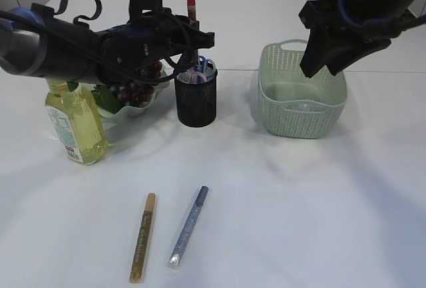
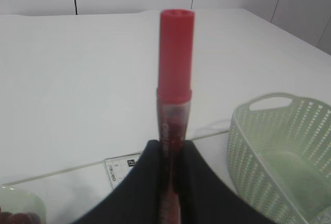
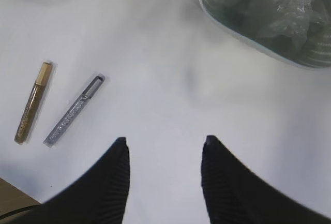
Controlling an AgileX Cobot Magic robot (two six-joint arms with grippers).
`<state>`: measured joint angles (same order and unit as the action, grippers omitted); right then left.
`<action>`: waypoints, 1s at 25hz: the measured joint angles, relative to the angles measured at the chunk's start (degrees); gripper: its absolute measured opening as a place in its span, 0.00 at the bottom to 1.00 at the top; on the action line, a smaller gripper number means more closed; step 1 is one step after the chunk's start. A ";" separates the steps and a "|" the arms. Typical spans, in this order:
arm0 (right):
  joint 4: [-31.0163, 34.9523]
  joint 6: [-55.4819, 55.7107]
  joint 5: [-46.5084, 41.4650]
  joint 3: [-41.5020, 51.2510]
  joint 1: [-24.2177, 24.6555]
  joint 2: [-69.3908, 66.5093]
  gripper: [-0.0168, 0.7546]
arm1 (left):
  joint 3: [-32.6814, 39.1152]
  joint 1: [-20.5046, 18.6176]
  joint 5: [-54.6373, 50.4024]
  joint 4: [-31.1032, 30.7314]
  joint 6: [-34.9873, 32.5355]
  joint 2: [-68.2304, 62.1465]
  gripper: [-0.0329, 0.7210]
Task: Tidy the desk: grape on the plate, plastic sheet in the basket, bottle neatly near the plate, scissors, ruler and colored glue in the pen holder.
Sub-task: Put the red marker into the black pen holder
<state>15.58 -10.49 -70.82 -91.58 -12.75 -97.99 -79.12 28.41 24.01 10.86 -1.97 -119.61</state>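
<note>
The red glue pen is upright over the mesh holder's opening (image 1: pixel 198 73), so my left gripper needs to let go of it.
My left gripper (image 1: pixel 192 27) is shut on a red colored glue pen (image 2: pixel 175 79) and holds it upright above the black mesh pen holder (image 1: pixel 196 102). Scissors (image 1: pixel 202 68) with pastel handles stand in that holder. A clear ruler's end (image 2: pixel 120 168) shows just left of my fingers. Gold glue (image 1: pixel 142 237) and silver glue (image 1: pixel 188 227) lie on the table's front. The grapes (image 1: pixel 132 92) rest on the plate (image 1: pixel 143 106), with the yellow bottle (image 1: pixel 76 125) beside it. My right gripper (image 3: pixel 164 141) hangs open and empty over the table by the green basket (image 1: pixel 303 112), which holds the crumpled plastic sheet (image 3: pixel 295 4).
The white table (image 1: pixel 299 201) stretches wide between the two loose glue pens and the basket. My left arm (image 1: pixel 60 48) reaches across above the bottle and plate. A table edge shows at the right wrist view's lower left corner.
</note>
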 joint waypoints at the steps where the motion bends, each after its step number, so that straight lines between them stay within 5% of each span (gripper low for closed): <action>1: 0.00 0.00 0.00 0.00 0.00 0.00 0.49 | 0.00 0.00 -0.29 0.00 0.00 -0.08 0.12; 18: 0.00 -0.12 0.00 0.00 0.00 0.00 0.49 | -0.12 0.00 -1.32 -0.11 0.00 -0.08 0.16; 25: 0.29 -0.12 0.00 0.00 0.00 0.00 0.49 | -0.12 0.00 -2.86 -0.45 0.00 -0.08 0.26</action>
<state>15.87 -10.61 -70.82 -91.58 -12.75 -97.99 -79.24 28.41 21.15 10.41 -1.97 -119.69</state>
